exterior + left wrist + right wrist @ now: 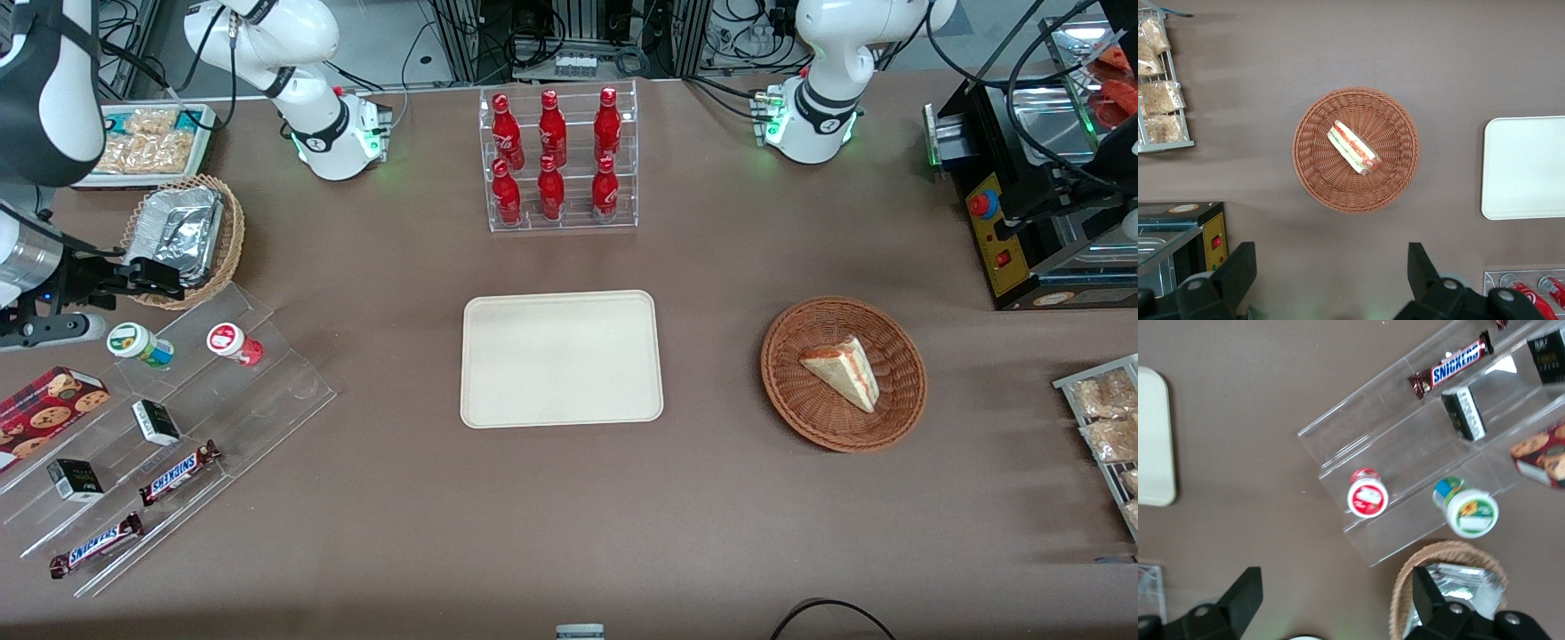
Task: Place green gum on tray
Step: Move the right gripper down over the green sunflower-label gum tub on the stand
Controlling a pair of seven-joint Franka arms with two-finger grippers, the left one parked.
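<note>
My right gripper should grab the green gum by its white-lidded end (124, 338) next. Then it can put the gum on the tray (560, 358).
The green gum (140, 344), a small bottle with a white lid and a green mark, stands on the top step of a clear acrylic stand; it also shows in the right wrist view (1466, 509). A red-lidded gum bottle (234, 342) stands beside it (1367, 497). The cream tray (560, 358) lies at the table's middle, bare, and shows in the right wrist view (1151, 447). My right gripper (164, 278) hangs open and empty (1337, 597) above the table, a little farther from the front camera than the green gum, at the edge of a wicker basket.
A wicker basket with a foil container (182, 236) sits under the gripper. The acrylic stand (267, 391) also holds Snickers bars (178, 472), small black boxes (156, 422) and a cookie box (49, 404). A cola bottle rack (558, 160) and a sandwich basket (843, 373) stand elsewhere.
</note>
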